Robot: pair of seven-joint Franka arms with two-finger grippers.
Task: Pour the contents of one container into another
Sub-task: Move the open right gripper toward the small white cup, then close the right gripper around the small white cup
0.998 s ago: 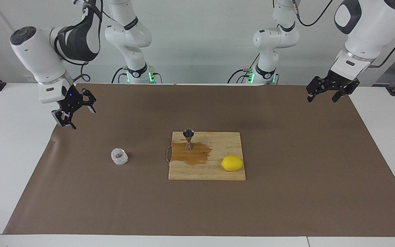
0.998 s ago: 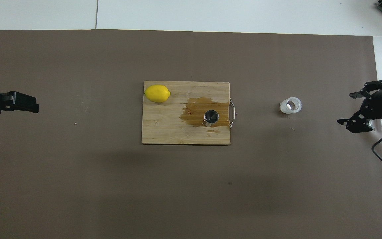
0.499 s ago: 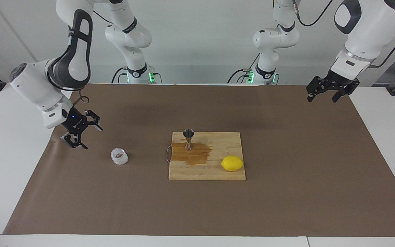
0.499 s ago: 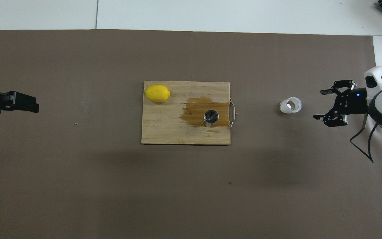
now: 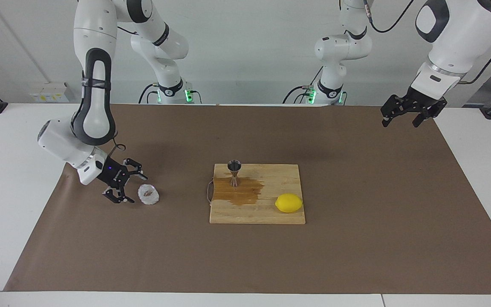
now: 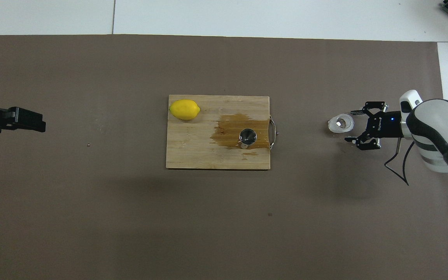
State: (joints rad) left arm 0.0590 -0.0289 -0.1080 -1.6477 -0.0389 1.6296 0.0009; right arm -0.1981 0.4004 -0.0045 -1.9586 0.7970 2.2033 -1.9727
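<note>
My right gripper needs to move about 3 cm toward the cup's middle and about 1 cm down before it closes on the cup, as both fingers stop at the cup's near edge point(image 6: 352, 123), short of the cup's middle point(image 6: 340, 123), and would miss the cup now.
The clear faceted glass cup point(image 5: 148, 194) stands on the brown mat toward the right arm's end of the table; it also shows in the overhead view point(image 6: 340, 123). My right gripper point(image 5: 136, 188) is open and low, right beside the cup on the side toward the right arm's end, its fingertips level with the cup's edge point(image 6: 349, 126). The steel jigger point(image 5: 234, 172) stands upright on the wooden cutting board point(image 5: 267, 215), in a brown wet patch point(image 6: 228, 130); it also shows from above point(image 6: 247, 137). My left gripper point(image 5: 400, 121) waits open, high over the mat's edge at the left arm's end point(image 6: 33, 120).
A yellow lemon point(image 5: 288, 203) lies on the cutting board point(image 6: 193, 153), at the corner farther from the robots and toward the left arm's end point(image 6: 184, 109). The board has a metal handle point(image 6: 273, 132) on its edge facing the cup.
My right gripper has come down and moved in from the mat's edge to just beside the glass cup. The cup, the jigger and the left arm have not moved.
</note>
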